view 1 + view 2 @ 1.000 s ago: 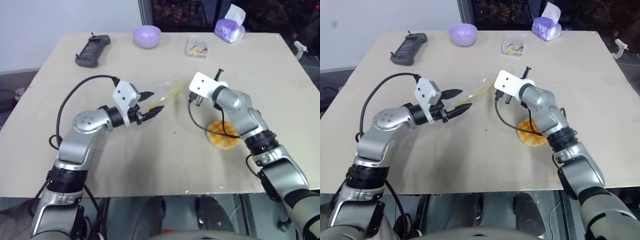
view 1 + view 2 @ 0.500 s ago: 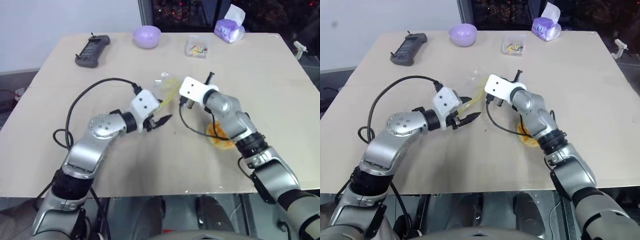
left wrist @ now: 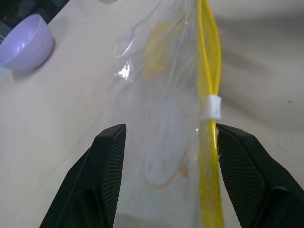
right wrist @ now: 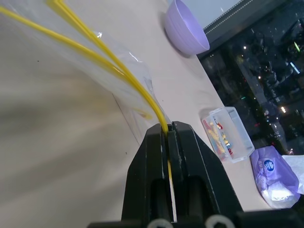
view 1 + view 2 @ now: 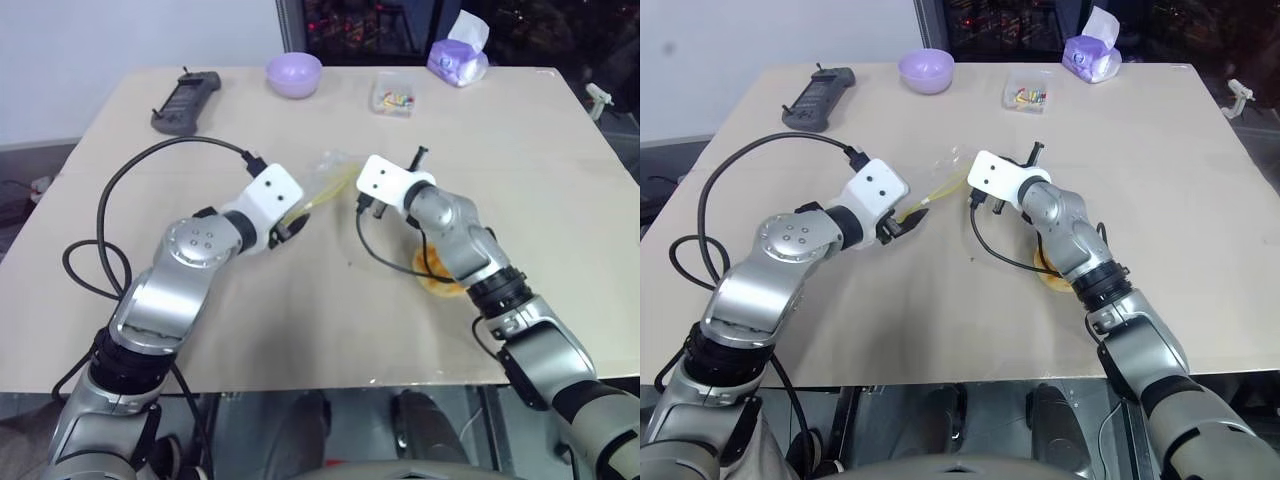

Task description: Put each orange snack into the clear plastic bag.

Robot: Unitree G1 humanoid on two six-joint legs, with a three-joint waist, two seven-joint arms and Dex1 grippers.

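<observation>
Next, my left gripper pinches the bag by the end of its yellow seal beside the white slider. The bag's clear film droops loose and crumpled.
The clear plastic bag [image 5: 332, 178] hangs stretched between my two grippers above the table's middle, its yellow seal strip [image 3: 209, 71] running along the mouth. My right gripper [image 4: 168, 128] is shut on that strip at the bag's far end. At the near end, my left gripper [image 3: 171, 134] is open with the bag's film and strip lying between its wide-spread fingers [image 3: 107, 161]. One orange snack [image 5: 441, 272], round with a scored top, lies on the table under my right forearm, which partly hides it.
Along the table's far edge stand a lilac bowl [image 5: 294, 72], a small clear box of coloured bits [image 5: 395, 92] and a purple tissue pack [image 5: 458, 56]. A black handset [image 5: 185, 100] lies at the far left.
My left gripper has shifted slightly, still pointing across the table at the bag. The right gripper shifted slightly left with the bag, then held still.
</observation>
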